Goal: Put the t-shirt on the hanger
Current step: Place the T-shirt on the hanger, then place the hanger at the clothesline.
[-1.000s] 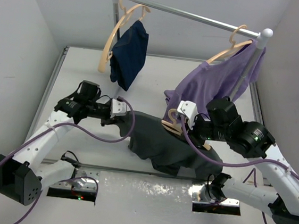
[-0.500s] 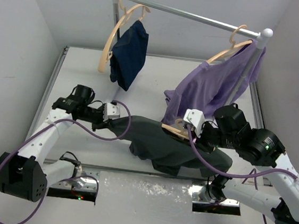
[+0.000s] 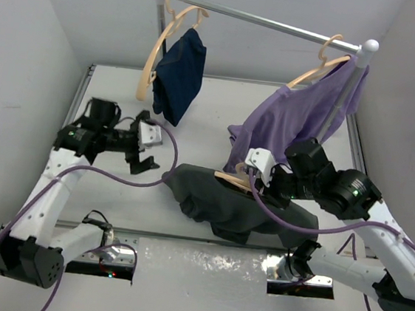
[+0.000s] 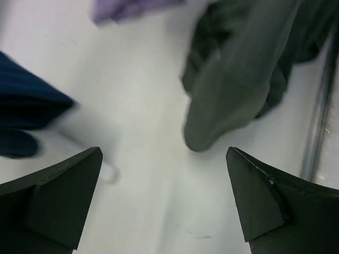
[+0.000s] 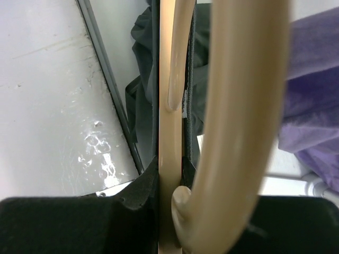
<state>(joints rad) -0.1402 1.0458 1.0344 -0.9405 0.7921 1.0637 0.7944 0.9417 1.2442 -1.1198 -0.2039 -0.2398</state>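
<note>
My left gripper should next grab the hanger's bar [image 5: 170, 137] beside the hook, opposite my right gripper. The hook will then stay free to hang on the rail.
The dark grey t-shirt [image 3: 225, 202] hangs crumpled from the held hanger, its left end [image 4: 228, 106] hanging loose above the table. The pale tan hanger [image 3: 232, 179] lies partly inside its upper edge. My right gripper [image 3: 254, 180] is shut on the hanger's bar [image 5: 170, 137], with the curved hook [image 5: 238, 106] right in front of the wrist camera and grey cloth [image 5: 142, 79] behind. My left gripper [image 3: 146, 164] hangs open to the left of the shirt and clear of it. In its wrist view both fingertips [image 4: 63, 190] stand wide apart over bare table, with nothing between them.
A rack rail [image 3: 266, 20] spans the back. A navy garment [image 3: 179, 74] hangs on its own hanger at the left, and a lilac shirt [image 3: 293, 116] at the right, draping close behind my right gripper. A metal strip [image 3: 203, 263] runs along the near table edge.
My left gripper has opened, let go of the t-shirt's left end and drawn back to the left and up. That end now hangs free above the table. The right gripper keeps the hanger.
</note>
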